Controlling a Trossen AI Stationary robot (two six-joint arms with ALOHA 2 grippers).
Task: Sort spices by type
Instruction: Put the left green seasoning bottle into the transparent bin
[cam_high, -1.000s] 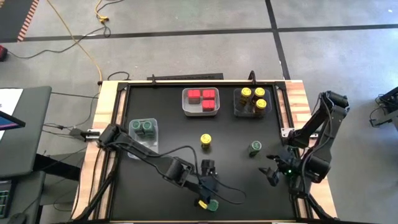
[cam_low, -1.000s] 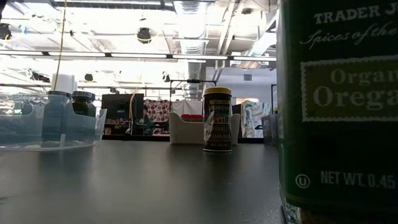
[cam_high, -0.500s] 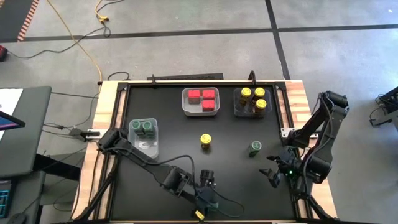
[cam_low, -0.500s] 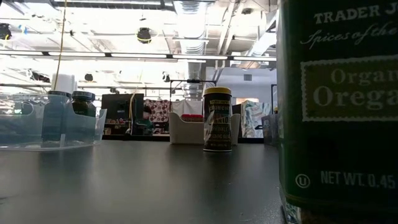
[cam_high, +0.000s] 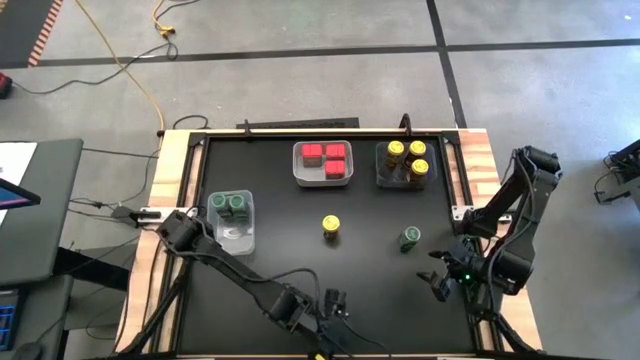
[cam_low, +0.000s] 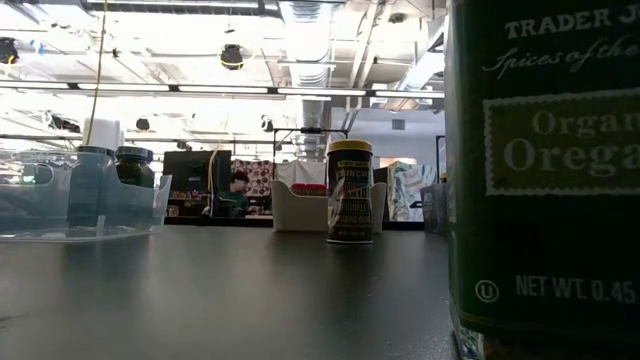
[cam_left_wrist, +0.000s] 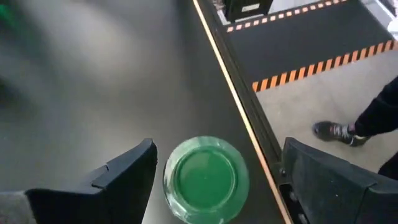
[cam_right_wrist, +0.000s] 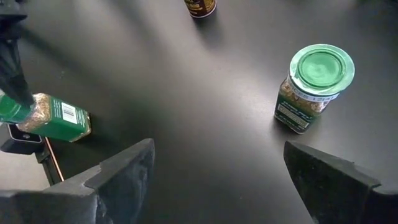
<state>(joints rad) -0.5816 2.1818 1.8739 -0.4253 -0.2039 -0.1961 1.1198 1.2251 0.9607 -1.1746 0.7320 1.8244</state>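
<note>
My left gripper's fingers are above the green lid (cam_left_wrist: 206, 180). My left gripper needs to come down before it closes on the green-lidded jar.
A green-lidded spice jar (cam_left_wrist: 206, 181) stands on its base at the table's near edge; close in the low view it shows as the oregano jar (cam_low: 545, 170). My left gripper (cam_left_wrist: 219, 147) is open and slants down over it, one finger on each side of the lid; whether a finger touches, I cannot tell. In the high view the left gripper (cam_high: 336, 312) hides this jar. A second green-lidded jar (cam_high: 410, 238) and a yellow-lidded jar (cam_high: 331, 227) stand loose mid-table. My right gripper (cam_high: 440, 281) waits open near the right edge.
At the back, one clear tray (cam_high: 323, 178) holds red boxes and another tray (cam_high: 404, 180) holds yellow-lidded jars. A tray at the left (cam_high: 230, 232) holds two green-lidded jars. The table's near edge (cam_left_wrist: 249, 134) runs just beside the jar; a person's shoe (cam_left_wrist: 336, 132) shows on the floor beyond.
My left gripper has gone toward the table's near edge and down, still open, until it covers the green-lidded jar in the high view. The jar has stayed in place.
</note>
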